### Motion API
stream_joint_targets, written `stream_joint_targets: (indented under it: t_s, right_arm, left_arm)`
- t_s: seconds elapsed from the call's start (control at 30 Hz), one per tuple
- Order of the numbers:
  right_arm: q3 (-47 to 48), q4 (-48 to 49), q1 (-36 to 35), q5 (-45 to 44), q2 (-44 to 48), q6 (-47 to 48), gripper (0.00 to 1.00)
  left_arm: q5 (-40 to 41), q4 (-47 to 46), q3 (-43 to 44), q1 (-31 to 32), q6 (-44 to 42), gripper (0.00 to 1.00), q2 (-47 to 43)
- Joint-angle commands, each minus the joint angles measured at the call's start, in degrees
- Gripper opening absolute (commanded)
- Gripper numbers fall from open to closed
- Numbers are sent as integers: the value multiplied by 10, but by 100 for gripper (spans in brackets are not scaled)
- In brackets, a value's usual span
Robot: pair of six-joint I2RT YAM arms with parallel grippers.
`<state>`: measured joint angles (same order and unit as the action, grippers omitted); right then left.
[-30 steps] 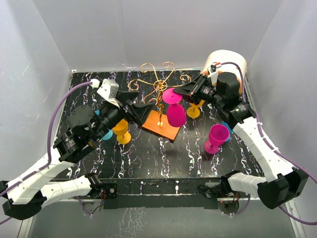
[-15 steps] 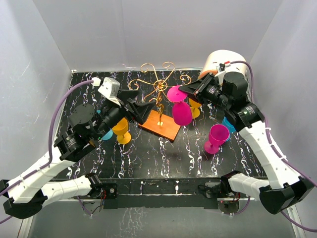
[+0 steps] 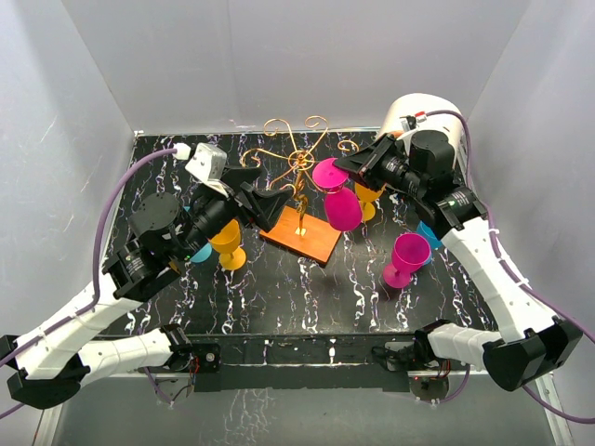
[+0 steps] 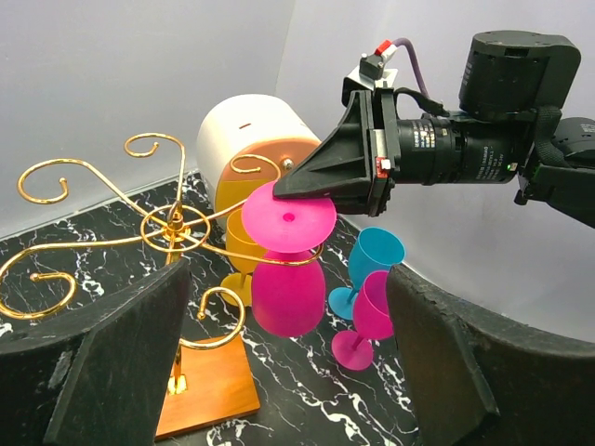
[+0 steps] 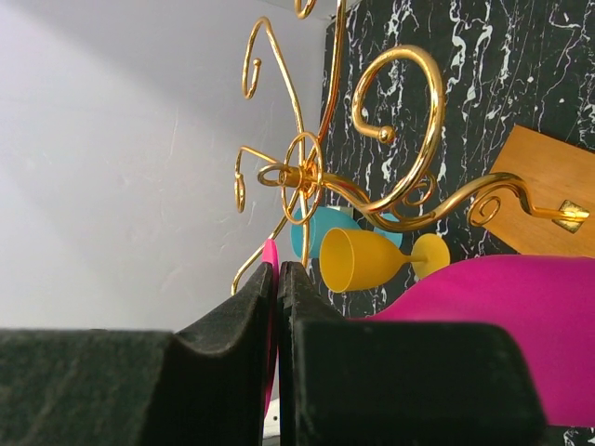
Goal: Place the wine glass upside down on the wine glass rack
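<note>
The scroll arm crosses the stem just under the foot [image 4: 288,216], so the magenta wine glass would stay hanging on that arm. My right gripper needs to open.
A magenta wine glass [image 3: 341,211] hangs upside down, foot [image 4: 288,216] on top and bowl [image 4: 288,294] below. My right gripper [image 3: 340,170] is shut on the rim of that foot [image 5: 271,269]. The wine glass rack [image 3: 296,158] is gold wire scrolls on a post, with an orange wooden base [image 3: 299,234]. In the left wrist view, one scroll arm [image 4: 244,261] runs across the stem just under the foot; I cannot tell whether the foot rests on it. My left gripper [image 3: 270,190] is open beside the rack's left side, holding nothing [image 4: 288,275].
A yellow glass [image 3: 226,243] and a blue one [image 3: 200,251] stand left of the rack. To its right are another yellow glass [image 3: 367,200], a magenta glass [image 3: 406,257] and a blue glass [image 3: 428,232]. A white cylinder [image 3: 423,116] fills the back right corner.
My right gripper has carried the upside-down magenta glass slightly right and back, keeping its foot at the rack's right scroll arm. The left arm has barely moved.
</note>
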<state>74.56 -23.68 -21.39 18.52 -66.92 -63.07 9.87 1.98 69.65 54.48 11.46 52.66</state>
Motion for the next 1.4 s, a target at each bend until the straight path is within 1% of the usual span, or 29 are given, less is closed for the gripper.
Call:
stream_joint_targets:
  t_s: [0.0, 0.2, 0.47, 0.67, 0.77, 0.87, 0.97, 1.1, 1.23, 1.37]
  right_arm:
    - [5, 66, -1, -11, 6, 16, 0]
    - [-13, 78, -1, -22, 4, 17, 0]
    - [-21, 79, -1, -25, 4, 18, 17]
    - [-10, 71, -1, -29, 10, 22, 34]
    - [2, 51, -1, -47, 15, 36, 47]
    - [14, 15, -1, -84, 20, 71, 58]
    - [27, -6, -1, -108, 25, 105, 64]
    - [57, -40, -1, -143, 36, 153, 65]
    - [56, -94, -1, -227, 72, 187, 60]
    - [45, -198, -1, -343, 105, 214, 56]
  left_arm:
    - [3, -8, 23, -2, -8, 84, -3]
    - [6, -6, 22, -2, -7, 84, -1]
    - [8, -2, 24, -2, -8, 84, 0]
    - [10, -6, 20, -2, -12, 84, -5]
    - [12, -4, 21, -2, -14, 84, -8]
    - [13, -3, 19, -2, -14, 84, -11]
    - [14, 0, 19, -2, -14, 84, -14]
    - [15, 2, 17, -2, -13, 85, -17]
    - [24, 7, 11, -2, -12, 85, -19]
    - [30, 9, -1, -2, -9, 85, -21]
